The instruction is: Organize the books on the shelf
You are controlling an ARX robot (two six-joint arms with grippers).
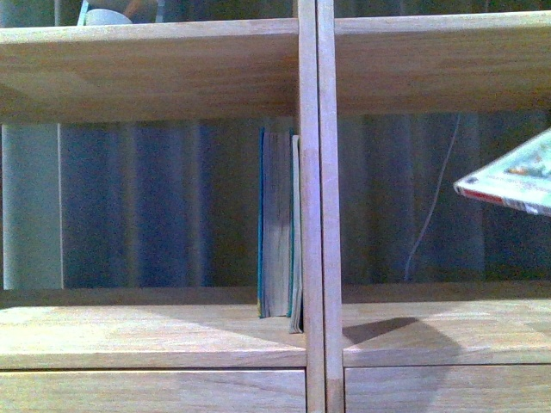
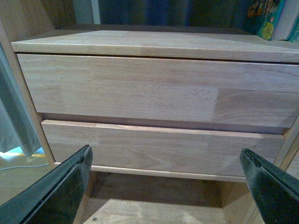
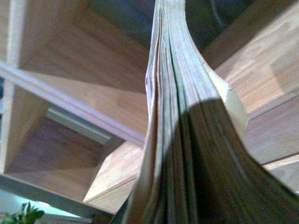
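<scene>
My left gripper grabs the thin pale paperback by its red-labelled spine (image 1: pixel 492 197) next, to stand the paperback beside the teal book (image 1: pixel 275 224).
The light wooden shelf (image 1: pixel 310 215) fills the front view. A thick teal book (image 1: pixel 275 224) stands upright in the left compartment against the middle divider, with a thin pale book (image 1: pixel 296 232) between it and the divider. The thin pale paperback (image 1: pixel 512 181) hangs tilted in the air at the right compartment's edge, above the shelf board. In the right wrist view its page edges (image 3: pixel 173 116) fill the picture and hide my right gripper's fingers, which are shut on it. My left gripper (image 2: pixel 166 186) is open and empty, low in front of two drawer fronts (image 2: pixel 159 93).
A white bowl (image 1: pixel 108 15) sits on the upper shelf board at the left. A dark curtain (image 1: pixel 155 206) and a thin white cable (image 1: pixel 430 215) hang behind the shelf. A bare shelf board (image 2: pixel 154 210) shows under the drawers. A green plant (image 3: pixel 23 215) shows in the right wrist view.
</scene>
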